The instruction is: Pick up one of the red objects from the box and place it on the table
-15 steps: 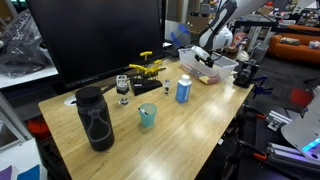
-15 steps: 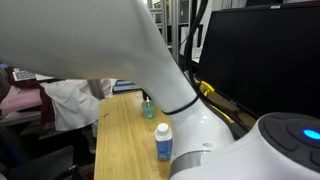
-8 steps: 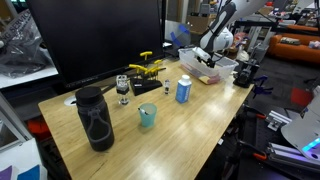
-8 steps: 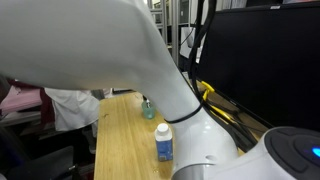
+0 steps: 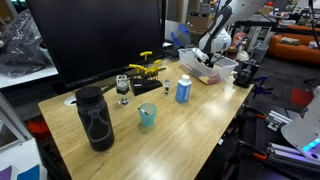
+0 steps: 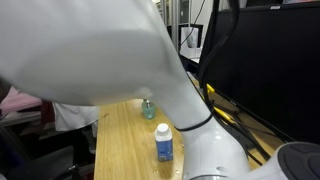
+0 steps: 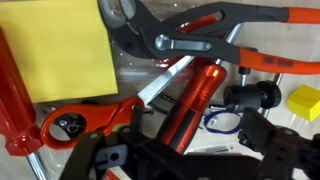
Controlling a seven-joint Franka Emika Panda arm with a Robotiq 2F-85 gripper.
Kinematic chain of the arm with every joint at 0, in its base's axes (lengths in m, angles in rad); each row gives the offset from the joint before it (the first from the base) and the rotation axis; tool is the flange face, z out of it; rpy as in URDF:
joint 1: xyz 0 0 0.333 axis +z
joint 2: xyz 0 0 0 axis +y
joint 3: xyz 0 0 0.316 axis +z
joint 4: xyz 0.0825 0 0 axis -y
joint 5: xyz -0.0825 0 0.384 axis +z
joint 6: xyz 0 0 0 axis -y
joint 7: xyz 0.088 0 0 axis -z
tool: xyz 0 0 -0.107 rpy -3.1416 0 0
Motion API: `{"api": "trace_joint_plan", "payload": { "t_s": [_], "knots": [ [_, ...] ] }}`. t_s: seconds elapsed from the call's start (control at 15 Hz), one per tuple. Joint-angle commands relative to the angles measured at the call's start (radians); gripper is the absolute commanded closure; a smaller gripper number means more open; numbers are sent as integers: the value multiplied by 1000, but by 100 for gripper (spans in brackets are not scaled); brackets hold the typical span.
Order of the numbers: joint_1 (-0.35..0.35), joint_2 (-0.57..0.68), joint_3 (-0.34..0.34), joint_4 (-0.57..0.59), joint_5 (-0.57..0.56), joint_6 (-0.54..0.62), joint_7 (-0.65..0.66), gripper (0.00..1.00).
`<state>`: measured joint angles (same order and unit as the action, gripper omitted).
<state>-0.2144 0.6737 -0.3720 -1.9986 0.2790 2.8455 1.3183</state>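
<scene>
My gripper should close on the red cylindrical piece now. The lower end of the red cylindrical piece is between my open fingers, so they would hold the piece.
The clear plastic box stands at the far right end of the wooden table. My gripper reaches down into it. In the wrist view the red object, a red cylindrical piece, lies tilted on the box floor. Its lower end sits between my two dark fingers. The fingers stand apart on either side of it, open. Other red things lie round it: plier handles above and a red screwdriver at the left.
A yellow pad and a small yellow block also lie in the box. On the table stand a blue-and-white can, a teal cup, a black bottle and yellow pieces. My arm fills most of an exterior view.
My arm has shifted a little over the box and now covers more of an exterior view. Nothing on the table has moved.
</scene>
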Motion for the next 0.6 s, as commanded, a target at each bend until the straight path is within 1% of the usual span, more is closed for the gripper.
{"api": "trace_joint_plan", "payload": {
  "t_s": [0.0,0.07,0.53],
  "knots": [
    [-20,9,23,20,35,8,0,11],
    [-23,9,28,21,41,9,-1,27],
    [-20,12,32,19,57,7,1,77]
  ]
}}
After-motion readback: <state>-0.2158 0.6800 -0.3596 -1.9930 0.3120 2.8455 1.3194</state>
